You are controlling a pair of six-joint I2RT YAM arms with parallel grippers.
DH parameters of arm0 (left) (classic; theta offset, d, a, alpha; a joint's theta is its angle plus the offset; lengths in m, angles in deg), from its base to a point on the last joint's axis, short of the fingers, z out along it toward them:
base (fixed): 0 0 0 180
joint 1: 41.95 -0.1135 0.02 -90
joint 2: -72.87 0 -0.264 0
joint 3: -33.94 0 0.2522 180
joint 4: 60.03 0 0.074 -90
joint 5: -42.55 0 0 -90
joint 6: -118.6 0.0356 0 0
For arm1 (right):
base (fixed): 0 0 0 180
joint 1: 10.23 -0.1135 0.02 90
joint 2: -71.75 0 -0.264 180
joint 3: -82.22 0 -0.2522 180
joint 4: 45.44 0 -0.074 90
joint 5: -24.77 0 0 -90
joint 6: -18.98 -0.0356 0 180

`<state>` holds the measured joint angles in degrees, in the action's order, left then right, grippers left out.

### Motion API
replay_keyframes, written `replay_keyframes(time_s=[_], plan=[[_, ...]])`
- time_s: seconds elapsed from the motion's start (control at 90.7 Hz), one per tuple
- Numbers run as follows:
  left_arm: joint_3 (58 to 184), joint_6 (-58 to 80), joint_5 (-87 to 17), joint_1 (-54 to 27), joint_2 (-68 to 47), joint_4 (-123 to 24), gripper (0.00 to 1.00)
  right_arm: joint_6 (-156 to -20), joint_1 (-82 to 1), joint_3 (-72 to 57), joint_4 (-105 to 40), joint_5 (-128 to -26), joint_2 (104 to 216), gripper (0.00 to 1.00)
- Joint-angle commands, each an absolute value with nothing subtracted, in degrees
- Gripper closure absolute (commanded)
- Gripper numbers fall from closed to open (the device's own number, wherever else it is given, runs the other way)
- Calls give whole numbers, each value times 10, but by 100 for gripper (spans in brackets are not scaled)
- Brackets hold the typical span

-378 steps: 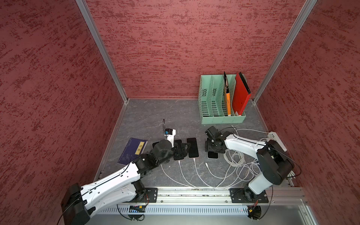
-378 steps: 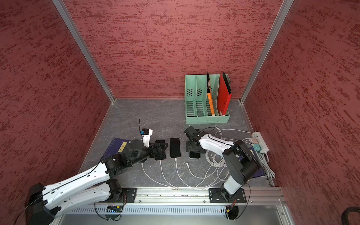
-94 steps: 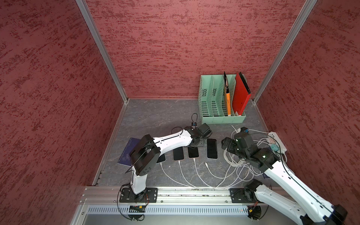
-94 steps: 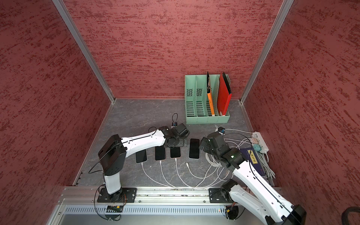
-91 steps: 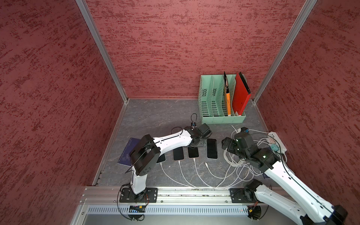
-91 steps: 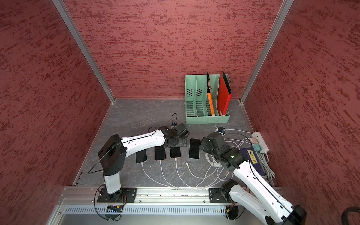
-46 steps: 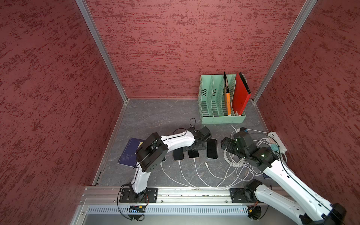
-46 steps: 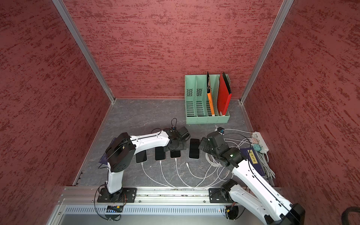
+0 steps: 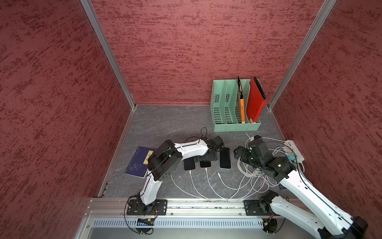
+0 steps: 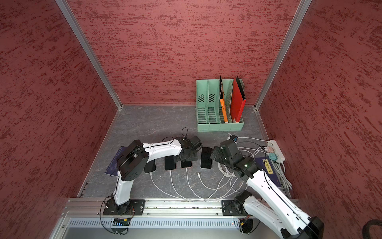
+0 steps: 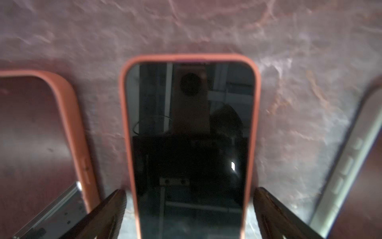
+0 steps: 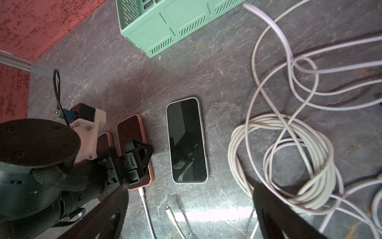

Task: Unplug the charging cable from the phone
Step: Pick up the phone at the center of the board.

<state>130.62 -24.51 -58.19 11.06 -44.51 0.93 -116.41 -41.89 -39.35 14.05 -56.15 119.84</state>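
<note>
My left gripper's fingers are down beside the orange-cased phone's long sides, so my left gripper closes next. Closing now would catch the phone.
A row of dark-screened phones lies on the grey table. My left gripper [image 9: 207, 157] [image 11: 189, 198] is open and low over the orange-cased phone [image 11: 190, 134] [image 12: 130, 130], with one finger on each long side of it. A white charging cable [image 9: 206, 170] [image 12: 142, 192] is plugged into that phone's near end. To its right lies a grey-cased phone [image 9: 225, 157] [image 12: 187, 140] with a loose cable end [image 12: 168, 208] [image 10: 198, 175] just short of it. My right gripper [image 9: 237, 154] [image 12: 190, 207] hangs open and empty, to the right of the grey-cased phone.
Two more phones [image 10: 170, 163] [image 10: 149, 165] with cables lie to the left. A coil of white cables [image 12: 289, 157] and a power strip [image 9: 294, 150] are on the right. A green file rack [image 9: 235, 126] stands at the back right. A blue booklet [image 9: 138, 163] lies at the left.
My left gripper has come from the phones' far ends toward the near side and down over the orange-cased phone. The right arm has hardly moved.
</note>
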Motion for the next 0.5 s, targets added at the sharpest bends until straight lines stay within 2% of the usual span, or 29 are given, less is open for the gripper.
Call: replay_keyframes(time_s=[0.0,0.088,0.209,0.485], plan=[[1307,-246,-573,108,-458,16,0,-1159,-414,-388,134,-567,1189,2],[1304,-247,-566,106,-464,10,0,-1161,-414,-393,129,-570,1186,2],[1295,-250,-560,107,-467,-2,5,-1159,-414,-391,134,-572,1186,2],[1279,-255,-544,106,-465,-34,24,-1150,-415,-413,104,-614,1176,1]])
